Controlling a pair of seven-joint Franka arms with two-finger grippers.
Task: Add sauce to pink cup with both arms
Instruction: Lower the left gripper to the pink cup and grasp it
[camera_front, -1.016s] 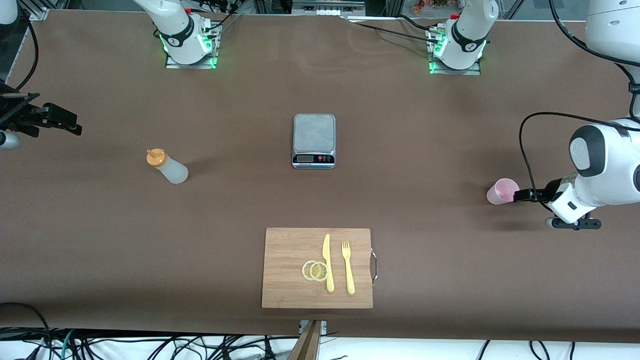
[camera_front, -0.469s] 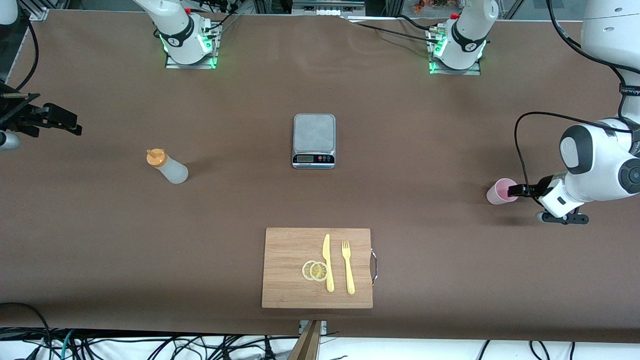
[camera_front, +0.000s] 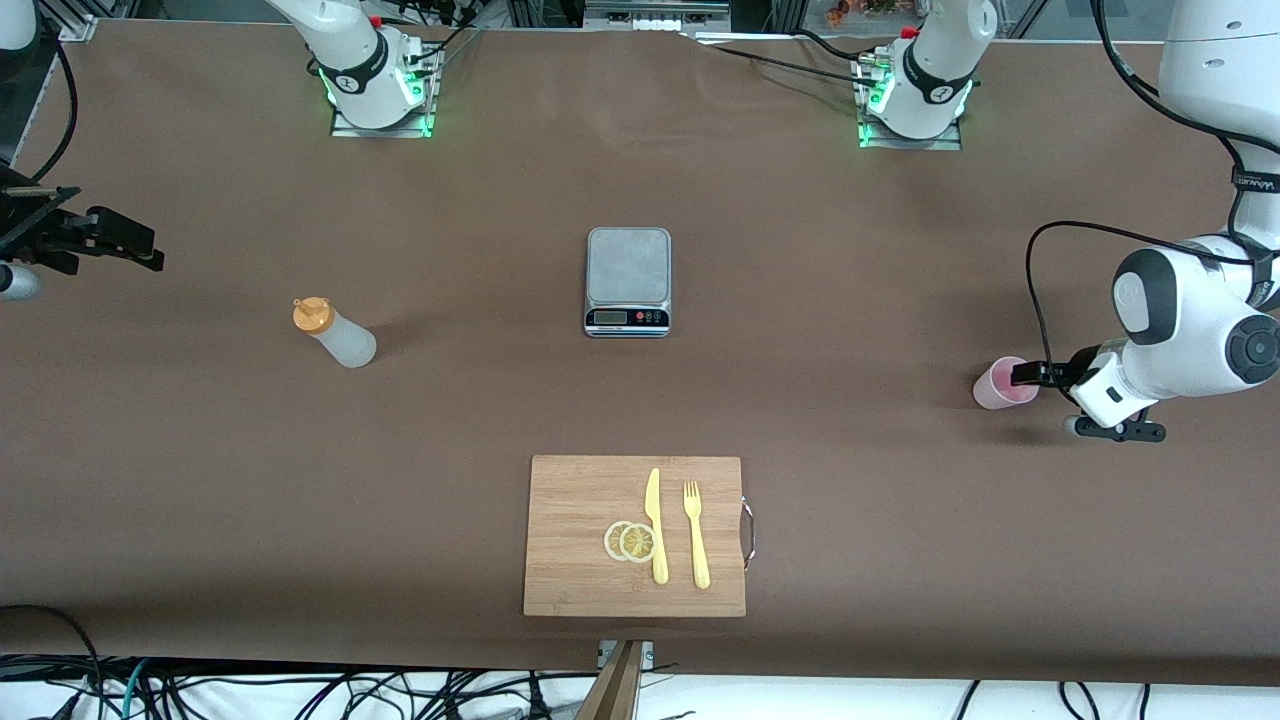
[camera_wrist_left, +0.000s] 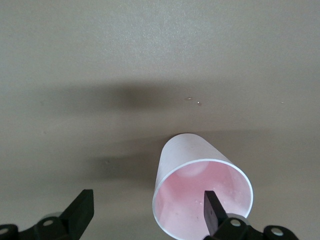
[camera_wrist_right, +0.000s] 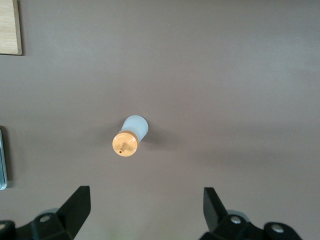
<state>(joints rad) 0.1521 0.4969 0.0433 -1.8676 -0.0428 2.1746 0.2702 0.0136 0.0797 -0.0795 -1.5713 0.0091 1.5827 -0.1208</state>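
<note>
The pink cup needs to go on the kitchen scale (camera_front: 627, 280) for the sauce, so my left gripper needs to grab the cup by its rim (camera_front: 1010, 358) next.
The pink cup (camera_front: 1003, 384) (camera_wrist_left: 200, 200) stands upright on the table toward the left arm's end. My left gripper (camera_front: 1022, 377) (camera_wrist_left: 147, 199) is at its rim and open. In the left wrist view one finger (camera_wrist_left: 212, 210) hangs inside the cup's mouth and the other stands outside, so one cup wall lies between them. The sauce bottle (camera_front: 337, 334) (camera_wrist_right: 129, 137), whitish with an orange cap, stands upright toward the right arm's end. My right gripper (camera_front: 150, 255) (camera_wrist_right: 145, 196) hangs open and empty above the table near that end, apart from the bottle.
A kitchen scale (camera_front: 627, 280) sits mid-table. Nearer the front camera lies a wooden cutting board (camera_front: 570, 540) carrying a yellow knife (camera_front: 654, 525), a yellow fork (camera_front: 696, 535) and two lemon slices (camera_front: 630, 541). A black cable loops from the left arm above the cup.
My left gripper has slid toward the pink cup, so one finger now reaches over its rim. The right arm, the bottle and the cup have not moved.
</note>
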